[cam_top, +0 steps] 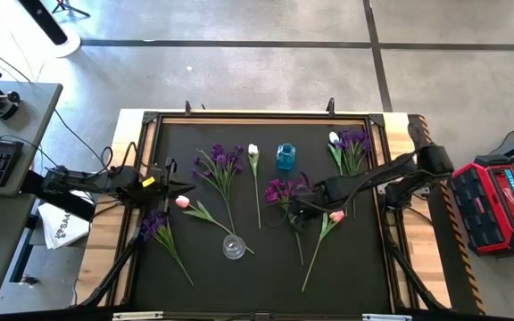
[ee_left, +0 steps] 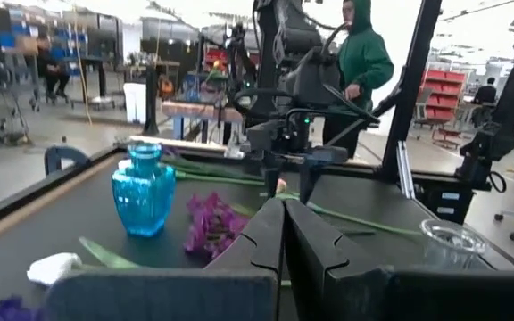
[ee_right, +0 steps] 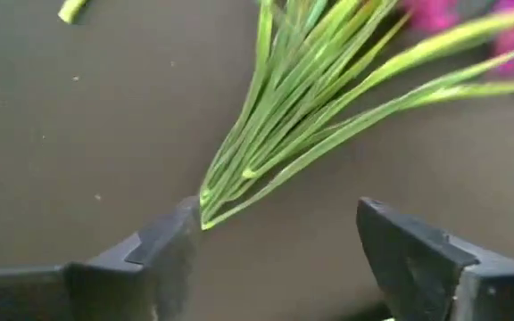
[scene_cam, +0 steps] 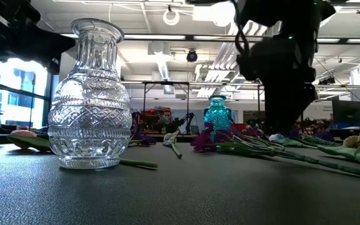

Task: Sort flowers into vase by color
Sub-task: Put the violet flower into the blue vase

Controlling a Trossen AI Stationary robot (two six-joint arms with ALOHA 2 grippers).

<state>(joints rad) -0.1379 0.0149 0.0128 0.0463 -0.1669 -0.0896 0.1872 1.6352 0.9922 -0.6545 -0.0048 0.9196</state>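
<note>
I need to grip the purple sprig next with my right gripper, by the cut end of its stem bundle (cam_top: pixel 300 257). Then it can be sorted into the small blue vase (cam_top: pixel 286 157).
A purple sprig (cam_top: pixel 281 190) lies flat on the black mat, left of the table's middle-right. My right gripper (cam_top: pixel 297 214) hangs over the sprig's stem end, pointing down. In the right wrist view it is open (ee_right: pixel 279 223), and the bundle of thin green stems (ee_right: pixel 284 116) runs between its fingers. My left gripper (cam_top: pixel 175 185) is shut (ee_left: pixel 284 223) and waits at the mat's left side, near a pink tulip (cam_top: pixel 182 202). A clear glass vase (cam_top: pixel 233 247) and a small blue vase (cam_top: pixel 286 157) stand upright on the mat. My right gripper comes from above with a finger on either side of the purple sprig's stem bundle. One fingertip (ee_right: pixel 181 236) stands right at the stems' cut end (ee_right: pixel 205 218). I cannot tell whether it touches the stems. The sprig lies on the mat.
More flowers lie on the mat: a purple sprig (cam_top: pixel 221 165), a white tulip (cam_top: pixel 253 150), a white tulip with purple sprigs (cam_top: pixel 351 144), a purple sprig (cam_top: pixel 154 223) and a pink tulip (cam_top: pixel 335 216) beside my right gripper. A raised frame (cam_top: pixel 257 117) rims the mat.
</note>
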